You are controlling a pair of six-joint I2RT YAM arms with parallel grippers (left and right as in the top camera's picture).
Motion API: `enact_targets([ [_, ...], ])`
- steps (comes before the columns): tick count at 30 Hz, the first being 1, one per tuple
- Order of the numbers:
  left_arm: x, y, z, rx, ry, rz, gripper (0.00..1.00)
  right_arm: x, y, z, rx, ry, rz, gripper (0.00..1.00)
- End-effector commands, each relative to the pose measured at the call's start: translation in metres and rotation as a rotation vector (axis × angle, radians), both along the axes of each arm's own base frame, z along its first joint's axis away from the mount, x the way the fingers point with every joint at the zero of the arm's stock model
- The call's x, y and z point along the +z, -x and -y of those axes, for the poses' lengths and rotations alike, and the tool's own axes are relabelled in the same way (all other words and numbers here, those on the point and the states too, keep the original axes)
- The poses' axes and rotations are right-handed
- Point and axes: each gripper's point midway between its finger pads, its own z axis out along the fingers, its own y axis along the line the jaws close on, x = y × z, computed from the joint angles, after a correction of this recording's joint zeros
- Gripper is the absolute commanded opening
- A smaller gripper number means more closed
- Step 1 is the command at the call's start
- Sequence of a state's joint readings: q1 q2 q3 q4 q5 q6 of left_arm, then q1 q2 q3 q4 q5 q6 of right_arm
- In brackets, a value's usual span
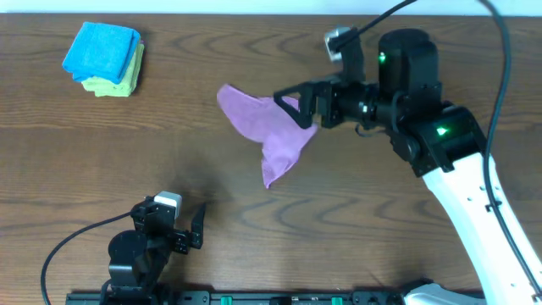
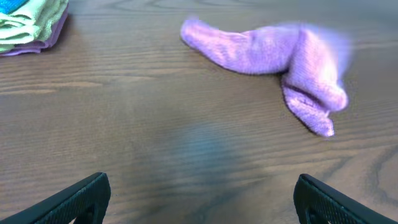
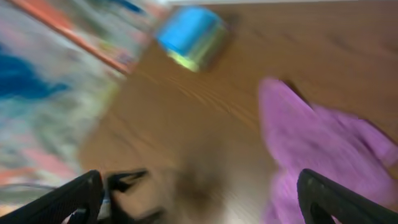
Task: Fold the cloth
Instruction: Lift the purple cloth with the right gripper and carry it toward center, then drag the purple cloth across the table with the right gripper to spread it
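I will grab the purple cloth's end beneath the fingers of my right gripper. The rest of the cloth then stays free to spread open for folding.
The purple cloth (image 1: 269, 129) lies crumpled on the wooden table, near the centre and a little toward the back. It also shows in the left wrist view (image 2: 273, 53) and, blurred, in the right wrist view (image 3: 323, 143). I cannot see its white tag. My right gripper (image 1: 295, 106) is open over the cloth's right end, with nothing between its fingers (image 3: 199, 199). My left gripper (image 1: 190, 230) is open and empty near the front edge, well short of the cloth (image 2: 202, 202).
A bright blue folded cloth (image 1: 102, 47) sits on a yellow-green folded cloth (image 1: 114, 82) at the back left; the stack also shows in the wrist views (image 2: 28, 25) (image 3: 189, 34). The right arm's white link (image 1: 474, 203) reaches in from the front right.
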State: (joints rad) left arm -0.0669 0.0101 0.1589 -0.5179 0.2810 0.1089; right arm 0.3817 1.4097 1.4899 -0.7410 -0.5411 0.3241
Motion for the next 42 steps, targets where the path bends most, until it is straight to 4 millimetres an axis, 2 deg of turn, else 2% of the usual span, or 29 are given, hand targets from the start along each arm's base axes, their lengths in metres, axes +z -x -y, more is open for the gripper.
enact_targets([
  [1,-0.006,0.0,-0.001,0.006,0.0,-0.01,0.95,-0.032,-0.014,0.03,-0.063,0.247,0.062,0.99],
  [5,-0.006,0.0,-0.001,0.006,0.0,-0.01,0.95,-0.088,-0.01,0.042,-0.057,0.405,-0.072,0.99],
  [7,-0.006,0.0,-0.001,0.006,0.0,-0.01,0.95,-0.118,-0.013,0.044,-0.054,0.452,-0.144,0.91],
  [9,-0.006,0.0,-0.001,0.006,0.0,-0.01,0.95,-0.141,-0.019,0.045,-0.054,0.472,-0.191,0.84],
  [16,-0.006,0.0,-0.001,0.006,0.0,-0.01,0.95,-0.225,-0.037,0.046,-0.041,0.535,-0.35,0.8],
  [19,-0.006,0.0,-0.001,0.006,0.0,-0.01,0.95,-0.258,-0.041,0.045,-0.027,0.532,-0.415,0.7],
  [22,-0.006,0.0,-0.001,0.006,0.0,-0.01,0.95,-0.274,-0.047,0.045,-0.027,0.516,-0.436,0.65],
  [26,-0.006,0.0,-0.001,0.006,0.0,-0.01,0.95,-0.284,-0.06,0.045,-0.042,0.505,-0.413,0.58],
  [34,-0.006,0.0,-0.001,0.006,0.0,-0.01,0.95,-0.294,-0.079,0.042,-0.051,0.482,-0.358,0.59],
  [42,-0.006,0.0,-0.001,0.006,0.0,-0.01,0.95,-0.315,-0.084,0.041,-0.051,0.486,-0.369,0.56],
])
